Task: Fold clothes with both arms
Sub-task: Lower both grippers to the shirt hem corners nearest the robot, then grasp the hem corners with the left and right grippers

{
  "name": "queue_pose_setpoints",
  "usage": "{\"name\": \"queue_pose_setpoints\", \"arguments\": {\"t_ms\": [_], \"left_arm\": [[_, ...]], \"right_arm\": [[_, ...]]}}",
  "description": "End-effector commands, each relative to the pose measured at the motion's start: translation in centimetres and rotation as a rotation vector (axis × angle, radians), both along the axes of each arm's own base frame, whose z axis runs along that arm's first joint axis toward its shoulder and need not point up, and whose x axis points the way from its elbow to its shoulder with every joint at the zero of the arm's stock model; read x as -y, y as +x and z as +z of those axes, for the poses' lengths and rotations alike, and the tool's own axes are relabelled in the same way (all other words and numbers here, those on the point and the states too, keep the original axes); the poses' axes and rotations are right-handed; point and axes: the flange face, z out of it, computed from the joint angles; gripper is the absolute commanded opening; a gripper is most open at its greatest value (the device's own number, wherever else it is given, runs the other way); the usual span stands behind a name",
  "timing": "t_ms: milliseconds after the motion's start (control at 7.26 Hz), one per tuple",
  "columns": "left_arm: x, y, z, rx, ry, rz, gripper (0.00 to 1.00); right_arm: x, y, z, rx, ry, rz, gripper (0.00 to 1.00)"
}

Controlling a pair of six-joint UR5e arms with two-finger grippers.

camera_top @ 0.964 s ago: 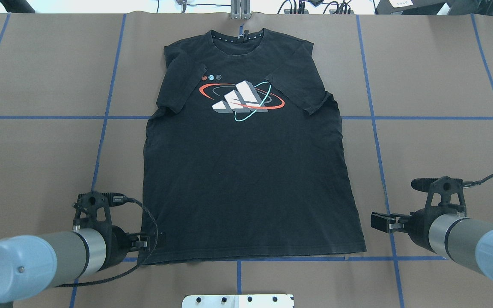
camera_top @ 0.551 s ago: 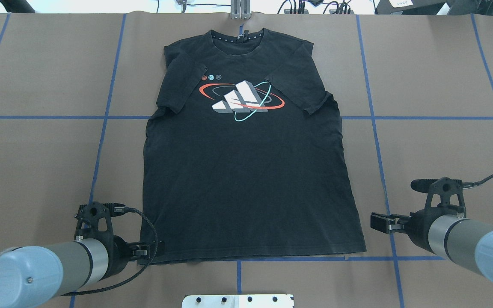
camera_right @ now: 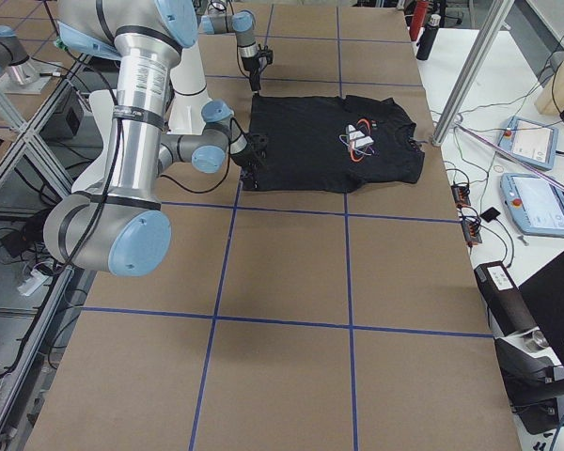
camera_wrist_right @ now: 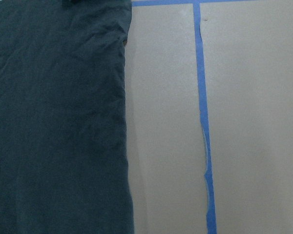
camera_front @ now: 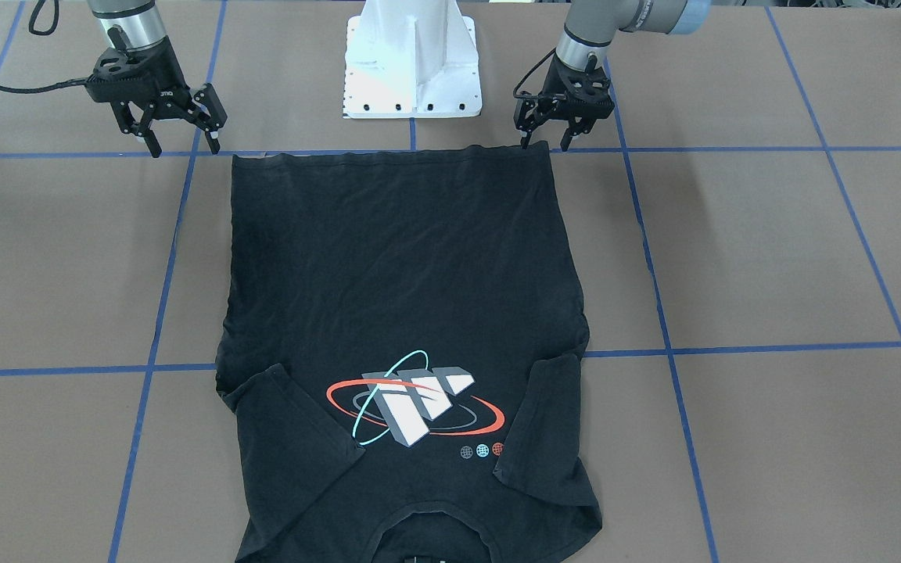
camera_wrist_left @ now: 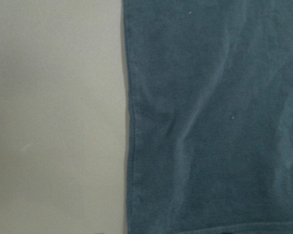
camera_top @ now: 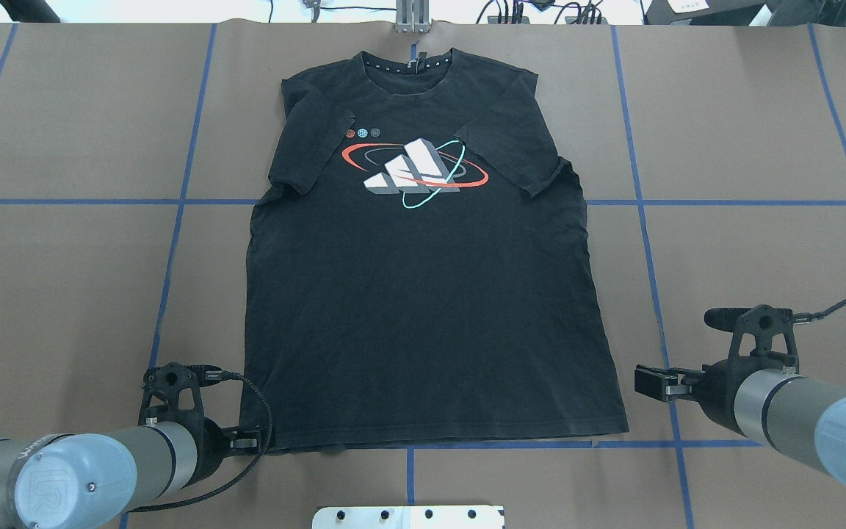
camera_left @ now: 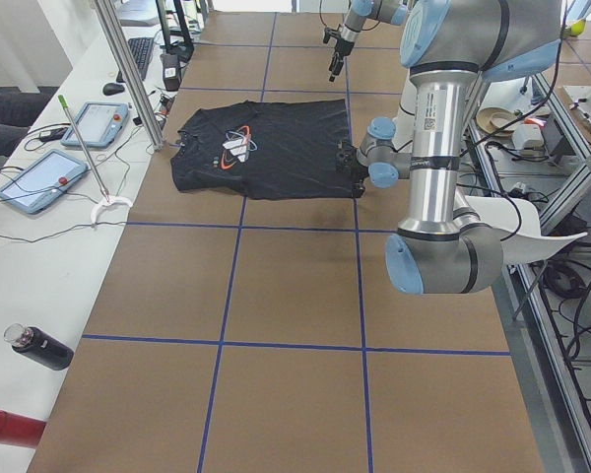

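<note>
Next, my left gripper grabs the black T-shirt by its hem corner [camera_front: 541, 151] to fold it up toward the shirt's collar [camera_front: 430, 513].
The black T-shirt [camera_top: 423, 308] lies flat and face up on the brown table, collar at the far edge and both sleeves folded in over the chest beside the red and cyan graphic [camera_top: 412, 175]. My left gripper [camera_front: 544, 145] is open and low at the near left hem corner, a finger on each side of it; from overhead the left gripper [camera_top: 252, 441] touches that corner. The left wrist view shows the shirt's side edge [camera_wrist_left: 129, 122] close below. My right gripper [camera_front: 184, 148] stands open just off the shirt's [camera_front: 403, 258] right hem corner, holding nothing.
The white pedestal base [camera_front: 411, 70] stands behind the hem. Blue tape lines [camera_top: 643, 220] grid the table. A metal post [camera_top: 412, 18] is at the far edge by the collar. Tablets [camera_left: 39, 182] and bottles [camera_left: 34, 345] lie on the side bench.
My left gripper has slid back toward the robot along the shirt's left edge, down to the hem corner. The right gripper and the shirt have hardly moved.
</note>
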Motion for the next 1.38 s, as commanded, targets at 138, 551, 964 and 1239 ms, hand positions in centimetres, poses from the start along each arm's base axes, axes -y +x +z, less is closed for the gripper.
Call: {"name": "queue_pose_setpoints", "arguments": {"t_ms": [138, 551, 964, 1239], "left_arm": [[-0.9, 1.4, 0.4, 0.007, -0.002, 0.021, 0.70], [-0.9, 1.4, 0.5, 0.010, -0.002, 0.021, 0.57], [-0.8, 1.2, 0.2, 0.004, -0.003, 0.019, 0.00], [-0.7, 0.5, -0.8, -0.017, 0.000, 0.016, 0.00]], "right_arm": [[0.0, 0.1, -0.2, 0.004, 0.001, 0.000, 1.00], [0.0, 0.1, -0.2, 0.004, 0.001, 0.002, 1.00], [0.1, 0.3, -0.6, 0.011, 0.003, 0.003, 1.00], [0.0, 0.2, -0.6, 0.011, 0.004, 0.003, 1.00]]}}
